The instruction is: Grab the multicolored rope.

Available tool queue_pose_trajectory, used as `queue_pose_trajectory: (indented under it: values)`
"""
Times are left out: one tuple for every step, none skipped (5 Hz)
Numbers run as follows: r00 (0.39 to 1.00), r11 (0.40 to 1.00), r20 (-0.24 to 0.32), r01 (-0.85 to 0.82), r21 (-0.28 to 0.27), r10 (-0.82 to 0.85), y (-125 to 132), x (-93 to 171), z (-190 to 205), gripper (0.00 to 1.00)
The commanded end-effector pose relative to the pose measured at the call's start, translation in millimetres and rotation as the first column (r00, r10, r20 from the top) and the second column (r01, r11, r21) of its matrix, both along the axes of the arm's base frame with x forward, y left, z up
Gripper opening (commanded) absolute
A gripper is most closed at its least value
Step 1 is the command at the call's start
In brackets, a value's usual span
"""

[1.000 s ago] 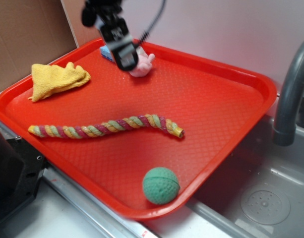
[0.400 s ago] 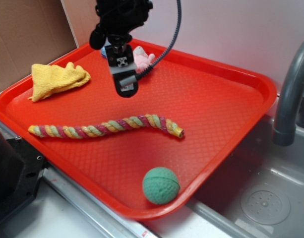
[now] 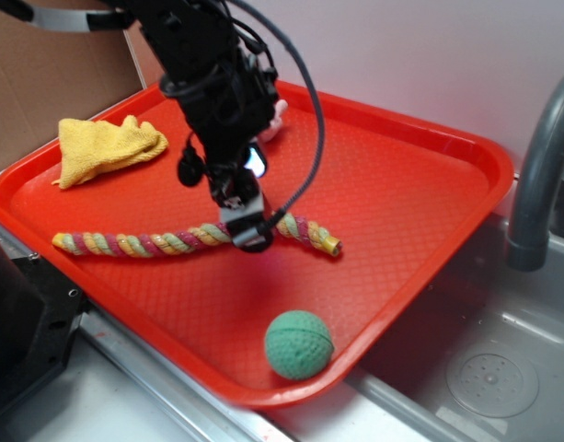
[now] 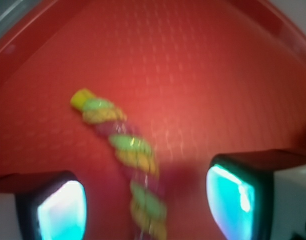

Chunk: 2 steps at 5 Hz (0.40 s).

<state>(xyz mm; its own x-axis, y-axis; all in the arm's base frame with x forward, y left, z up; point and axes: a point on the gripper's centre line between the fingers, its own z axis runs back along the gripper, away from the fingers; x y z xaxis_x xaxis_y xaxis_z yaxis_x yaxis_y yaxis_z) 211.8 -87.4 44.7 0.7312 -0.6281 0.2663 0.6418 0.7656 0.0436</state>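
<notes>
My gripper isn't ready to close on the multicolored rope and should go lower first. Red tray shows between my wide fingertips and the rope, so my gripper would miss the rope if it closed now.
The multicolored rope (image 3: 143, 243) lies wavy across the red tray (image 3: 420, 184), its yellow-tipped end at the right. My gripper (image 3: 247, 235) hangs low over the rope, right of its middle, and hides a short stretch of it. In the blurred wrist view the rope (image 4: 128, 152) runs between the two fingers of my gripper (image 4: 145, 205), which stand wide apart and open. Both pads (image 4: 63, 210) glow cyan on either side of the rope, apart from it.
A yellow cloth (image 3: 107, 147) lies at the tray's back left. A green ball (image 3: 299, 344) sits near the tray's front edge. A pink soft toy (image 3: 274, 118) shows behind the arm. A grey faucet (image 3: 539, 175) and sink basin (image 3: 484, 368) are at the right.
The arm has come forward from the tray's back and dropped down, so the gripper now hangs over the rope. The rope, ball and cloth have not moved.
</notes>
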Motion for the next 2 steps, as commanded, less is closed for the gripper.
queue_pose_trajectory:
  values:
    - [0.994,0.997,-0.08,0.065,-0.033,-0.067,-13,13,-11,0.75]
    - [0.98,0.997,-0.189,0.063,0.032,-0.056,-20,18,-23,0.0]
